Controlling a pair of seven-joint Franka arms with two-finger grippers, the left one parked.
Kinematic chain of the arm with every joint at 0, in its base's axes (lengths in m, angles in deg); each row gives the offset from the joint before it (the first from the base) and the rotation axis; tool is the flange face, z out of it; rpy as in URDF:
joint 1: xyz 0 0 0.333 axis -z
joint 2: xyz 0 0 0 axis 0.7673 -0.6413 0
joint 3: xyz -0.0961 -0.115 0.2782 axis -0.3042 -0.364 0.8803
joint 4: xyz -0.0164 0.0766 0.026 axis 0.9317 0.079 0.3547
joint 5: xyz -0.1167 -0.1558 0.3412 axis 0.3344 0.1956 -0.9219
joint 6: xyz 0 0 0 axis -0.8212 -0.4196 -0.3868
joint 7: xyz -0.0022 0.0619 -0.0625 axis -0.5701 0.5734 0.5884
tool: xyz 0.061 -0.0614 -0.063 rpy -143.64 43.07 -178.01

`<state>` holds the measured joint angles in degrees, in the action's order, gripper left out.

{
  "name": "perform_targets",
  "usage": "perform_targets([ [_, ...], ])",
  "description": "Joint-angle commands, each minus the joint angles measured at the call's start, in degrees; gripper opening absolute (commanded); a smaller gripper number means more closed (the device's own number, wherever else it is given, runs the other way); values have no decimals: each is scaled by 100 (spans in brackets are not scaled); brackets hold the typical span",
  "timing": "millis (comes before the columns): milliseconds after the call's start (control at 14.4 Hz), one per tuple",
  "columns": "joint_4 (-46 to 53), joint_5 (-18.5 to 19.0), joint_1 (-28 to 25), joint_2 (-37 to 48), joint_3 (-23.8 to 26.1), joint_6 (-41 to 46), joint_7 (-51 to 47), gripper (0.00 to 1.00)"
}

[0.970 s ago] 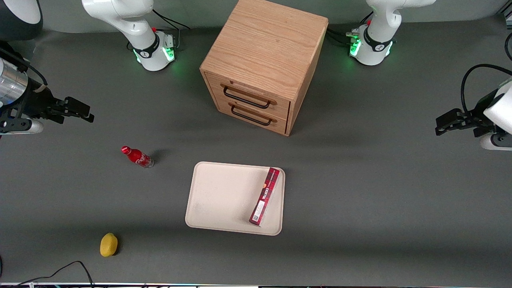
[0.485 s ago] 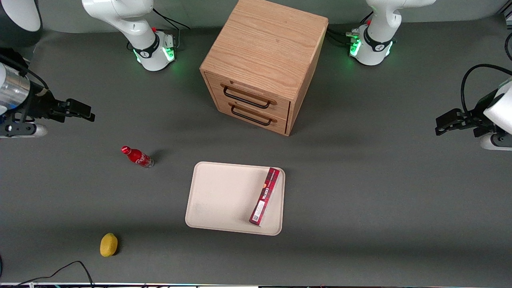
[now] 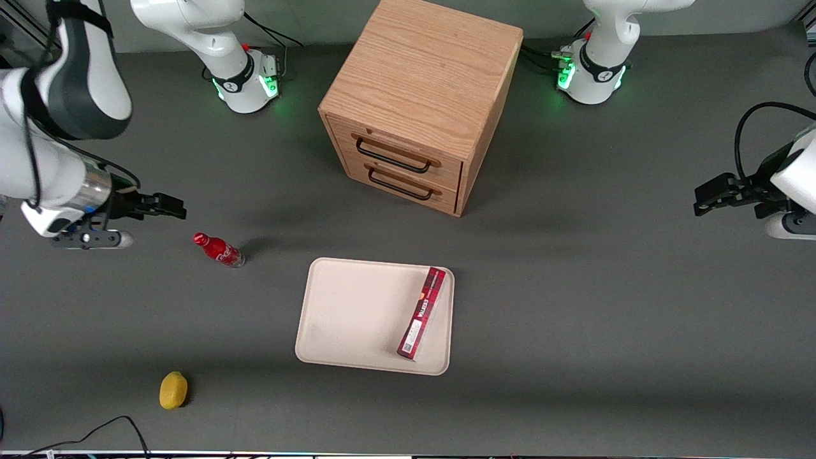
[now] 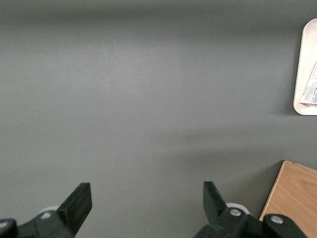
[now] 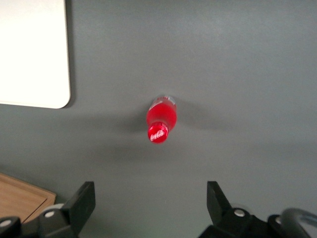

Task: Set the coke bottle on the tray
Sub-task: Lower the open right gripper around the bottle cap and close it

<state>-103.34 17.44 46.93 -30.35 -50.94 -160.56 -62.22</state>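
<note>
The bottle should next be grabbed by its red cap with my right gripper. Then it can go on the tray.
The coke bottle is small and red with a red cap. It stands on the grey table, apart from the tray and toward the working arm's end. The wrist view shows the bottle from above, cap toward the camera. The cream-beige tray lies in front of the wooden cabinet, nearer the front camera, and its corner shows in the wrist view. My right gripper is open and empty. It hovers above the table close to the bottle, slightly farther from the front camera. Its fingertips stand wide apart, the bottle not between them.
A long red box lies on the tray along its edge toward the parked arm. A wooden cabinet with two drawers stands at the table's middle. A yellow lemon lies near the front edge. A black cable runs at the front corner.
My right arm has lowered, bringing the gripper much closer to the bottle. The bottle, tray and box have not moved.
</note>
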Motion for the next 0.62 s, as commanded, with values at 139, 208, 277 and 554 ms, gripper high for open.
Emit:
perform_targets([
  [139,-960,99,-60,-34,27,-1514,143,99],
  [208,-970,99,-68,-130,27,-1629,152,98],
  [277,-970,99,-77,-218,36,-1744,143,98],
  [554,-979,301,-77,-438,36,-1990,152,94],
])
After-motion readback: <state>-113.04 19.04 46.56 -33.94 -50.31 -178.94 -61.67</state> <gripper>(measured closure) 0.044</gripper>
